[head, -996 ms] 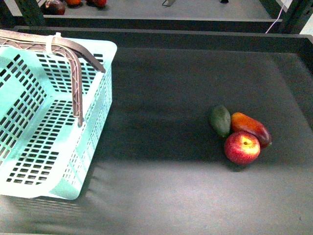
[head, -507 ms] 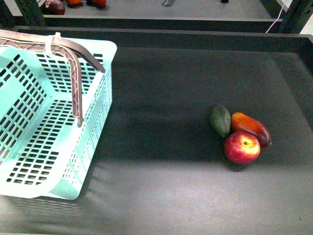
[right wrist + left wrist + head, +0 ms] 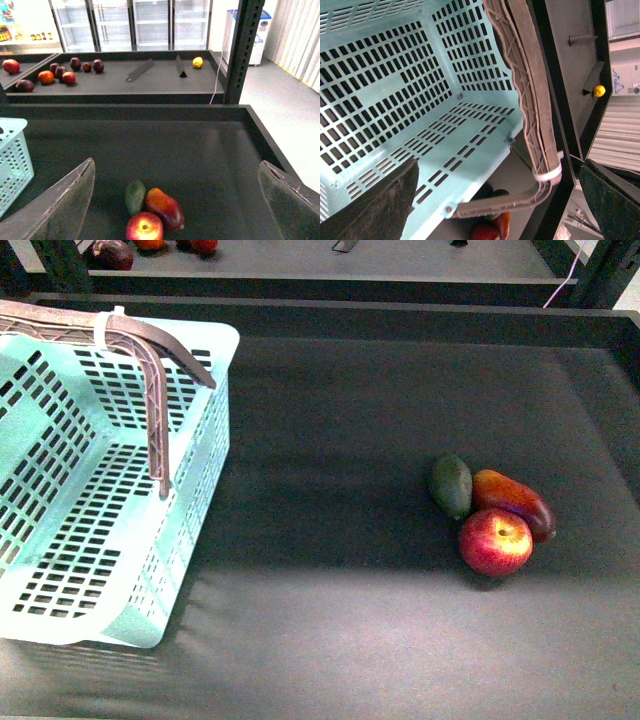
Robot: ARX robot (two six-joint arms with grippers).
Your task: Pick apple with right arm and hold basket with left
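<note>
The basket's teal body is far wider than the gripper's fingers can open, so my left gripper should next grab the basket by its narrow brown handles to hold it.
The red apple [image 3: 495, 542] with a yellow patch lies on the dark table at the right, touching the mango [image 3: 513, 502] and next to the green fruit [image 3: 451, 485]. The teal basket [image 3: 195, 470] stands at the left, its brown handles [image 3: 150, 340] tied by a white band [image 3: 103, 328]. Neither arm shows in the front view. My left gripper [image 3: 498, 167] is open, above the basket's [image 3: 395, 75] rim beside the handles [image 3: 532, 100]. My right gripper [image 3: 176, 164] is open and empty, above and short of the apple [image 3: 144, 227].
The table has a raised dark rim [image 3: 400, 310] at the back and right. A dark post [image 3: 242, 50] stands behind the right corner. A farther shelf holds several fruits [image 3: 60, 70] and a yellow one [image 3: 198, 62].
</note>
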